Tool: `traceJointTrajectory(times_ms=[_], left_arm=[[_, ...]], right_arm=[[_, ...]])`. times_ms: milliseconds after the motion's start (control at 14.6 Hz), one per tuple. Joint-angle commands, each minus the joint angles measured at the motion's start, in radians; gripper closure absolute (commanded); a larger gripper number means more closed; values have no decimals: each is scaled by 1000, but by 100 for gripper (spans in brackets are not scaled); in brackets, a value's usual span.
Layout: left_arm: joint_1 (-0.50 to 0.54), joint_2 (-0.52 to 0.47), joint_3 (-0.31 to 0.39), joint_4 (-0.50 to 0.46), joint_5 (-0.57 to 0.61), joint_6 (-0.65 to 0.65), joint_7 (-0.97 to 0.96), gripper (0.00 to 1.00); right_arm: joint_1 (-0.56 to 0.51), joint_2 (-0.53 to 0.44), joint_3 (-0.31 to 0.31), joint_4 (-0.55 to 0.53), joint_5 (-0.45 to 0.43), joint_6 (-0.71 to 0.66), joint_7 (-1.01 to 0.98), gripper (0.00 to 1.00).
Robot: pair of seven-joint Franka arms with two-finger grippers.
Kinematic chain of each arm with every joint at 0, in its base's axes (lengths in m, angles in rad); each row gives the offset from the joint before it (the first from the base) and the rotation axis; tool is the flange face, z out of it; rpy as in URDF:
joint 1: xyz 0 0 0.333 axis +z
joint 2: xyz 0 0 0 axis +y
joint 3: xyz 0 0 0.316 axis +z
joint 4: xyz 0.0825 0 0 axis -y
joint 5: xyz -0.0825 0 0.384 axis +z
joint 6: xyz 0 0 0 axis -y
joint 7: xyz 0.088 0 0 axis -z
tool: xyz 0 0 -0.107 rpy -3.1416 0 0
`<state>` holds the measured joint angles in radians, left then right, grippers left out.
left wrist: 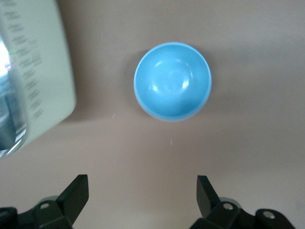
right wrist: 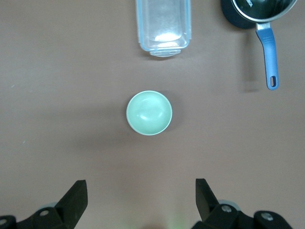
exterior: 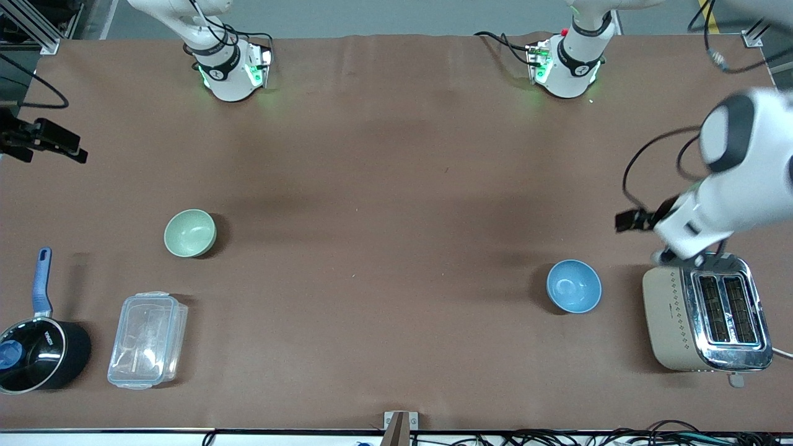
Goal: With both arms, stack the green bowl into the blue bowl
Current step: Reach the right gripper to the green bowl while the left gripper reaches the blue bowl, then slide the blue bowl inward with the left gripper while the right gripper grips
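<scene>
The robot's right gripper should next take hold of the green bowl's rim (exterior: 191,210), so it can then stack the green bowl into the blue bowl (exterior: 573,285).
The green bowl (exterior: 190,233) stands upright and empty on the brown table toward the right arm's end. It also shows in the right wrist view (right wrist: 149,113). The blue bowl (exterior: 573,285) stands upright and empty toward the left arm's end, beside the toaster. It also shows in the left wrist view (left wrist: 172,81). My right gripper (right wrist: 140,183) is open and empty, high over the table by the green bowl. My left gripper (left wrist: 141,181) is open and empty, above the table by the blue bowl. The left arm (exterior: 712,204) reaches over the toaster's end.
A beige toaster (exterior: 706,313) stands at the left arm's end, close to the blue bowl. A clear plastic box (exterior: 147,339) and a black saucepan with a blue handle (exterior: 37,350) lie nearer the front camera than the green bowl.
</scene>
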<state>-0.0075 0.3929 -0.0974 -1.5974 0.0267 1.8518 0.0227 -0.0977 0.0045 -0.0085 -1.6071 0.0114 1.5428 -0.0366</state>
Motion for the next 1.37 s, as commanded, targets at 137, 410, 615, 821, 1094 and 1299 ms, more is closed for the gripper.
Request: traceJointTrajectory(times_ms=[137,410,615,821,1094,1299], left_arm=[[6,202,2,54,-4,164,0,0],[14,286,2,56,24,253,2,20],[4,345,2,57,24,361,-1,41],[3,353,2,62,24,385,5,70],[-12,340,-10,79,24,385,5,99],[-12,296,-89,100,10,357,-4,100]], right_arm=[[-39,5,4,-423,-7,437,-42,0],[-40,168,4,-574,-11,767,-43,0],[-42,258,4,-591,-21,873,-43,0],[-40,281,2,-683,-71,1041,-45,0],[-48,299,4,-712,-169,1102,-45,15],[-48,305,4,-714,-171,1102,-45,48]])
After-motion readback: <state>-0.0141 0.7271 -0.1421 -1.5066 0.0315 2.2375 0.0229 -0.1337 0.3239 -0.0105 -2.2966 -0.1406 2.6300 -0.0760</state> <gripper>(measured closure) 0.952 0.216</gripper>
